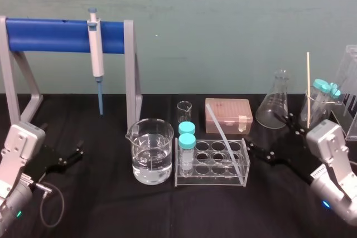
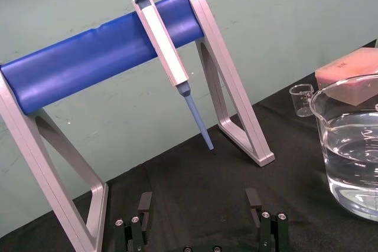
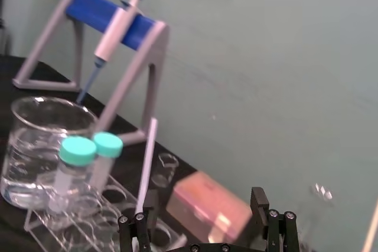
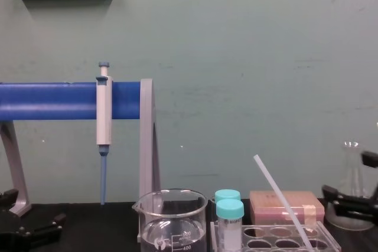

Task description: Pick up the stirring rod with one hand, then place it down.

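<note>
I should grab the stirring rod with my right gripper by its free upper part (image 4: pixel 269 177), because its lower end is down among the holes of the tube rack (image 4: pixel 287 243).
The stirring rod (image 1: pixel 225 136) is a thin whitish translucent rod leaning at a slant in the clear tube rack (image 1: pixel 212 180); its upper end points back toward the pink box. It also appears as the stirring rod (image 4: pixel 282 202) and the stirring rod (image 3: pixel 146 163). My right gripper (image 1: pixel 271 136) hovers just right of the rack, open, nothing between its fingers (image 3: pixel 140 219). My left gripper (image 1: pixel 74 155) rests low at the left of the table, open (image 2: pixel 199 210) and holding nothing.
A water-filled beaker (image 1: pixel 150 151) stands left of the rack, and two teal-capped tubes (image 1: pixel 187 140) sit in the rack's left end. Behind are a small beaker (image 1: pixel 184 110), pink box (image 1: pixel 227 114), flask (image 1: pixel 277 101) and wooden stick (image 1: pixel 307 87). A pipette (image 1: pixel 96 54) hangs on the blue-barred stand (image 1: pixel 50 34).
</note>
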`<state>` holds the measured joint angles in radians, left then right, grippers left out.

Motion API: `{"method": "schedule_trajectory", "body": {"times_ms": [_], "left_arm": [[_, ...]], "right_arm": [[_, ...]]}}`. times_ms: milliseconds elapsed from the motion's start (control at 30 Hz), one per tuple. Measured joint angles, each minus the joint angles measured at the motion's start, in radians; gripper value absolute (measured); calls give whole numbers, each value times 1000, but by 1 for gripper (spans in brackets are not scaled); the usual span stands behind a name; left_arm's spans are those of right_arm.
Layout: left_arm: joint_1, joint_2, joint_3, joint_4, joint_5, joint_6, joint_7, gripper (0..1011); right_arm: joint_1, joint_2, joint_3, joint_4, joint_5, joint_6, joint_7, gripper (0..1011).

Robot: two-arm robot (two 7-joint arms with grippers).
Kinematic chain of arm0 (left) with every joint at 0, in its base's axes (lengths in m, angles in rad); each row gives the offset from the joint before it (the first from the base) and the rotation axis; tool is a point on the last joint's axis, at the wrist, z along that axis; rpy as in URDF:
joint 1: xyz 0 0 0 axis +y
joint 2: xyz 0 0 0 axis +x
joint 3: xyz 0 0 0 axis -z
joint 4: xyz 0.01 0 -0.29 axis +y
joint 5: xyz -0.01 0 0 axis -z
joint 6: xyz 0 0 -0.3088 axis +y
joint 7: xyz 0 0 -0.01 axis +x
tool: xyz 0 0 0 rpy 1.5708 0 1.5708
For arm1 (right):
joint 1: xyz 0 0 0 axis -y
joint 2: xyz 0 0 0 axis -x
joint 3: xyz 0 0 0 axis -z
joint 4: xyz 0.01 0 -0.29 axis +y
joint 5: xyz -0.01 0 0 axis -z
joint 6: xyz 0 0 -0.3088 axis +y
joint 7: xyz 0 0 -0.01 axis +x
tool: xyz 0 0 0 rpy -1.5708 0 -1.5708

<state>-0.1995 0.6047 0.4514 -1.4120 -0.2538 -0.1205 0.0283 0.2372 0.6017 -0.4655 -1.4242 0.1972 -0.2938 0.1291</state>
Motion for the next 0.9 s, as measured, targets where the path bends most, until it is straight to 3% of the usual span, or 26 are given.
{"method": "schedule_trajectory", "body": {"times_ms": [267,467,900], "left_arm": [[0,0,0,0,0,0,0,1000],[0,0,0,0,0,0,0,1000],[0,0,0,0,0,0,0,1000]], "right_arm": [[74,-32,-17,61,-17,-64,91,1000],[129,-65,-28,126,0,-88,171,1000],[264,-172,-27,360,140,-88,406,1000]]}}
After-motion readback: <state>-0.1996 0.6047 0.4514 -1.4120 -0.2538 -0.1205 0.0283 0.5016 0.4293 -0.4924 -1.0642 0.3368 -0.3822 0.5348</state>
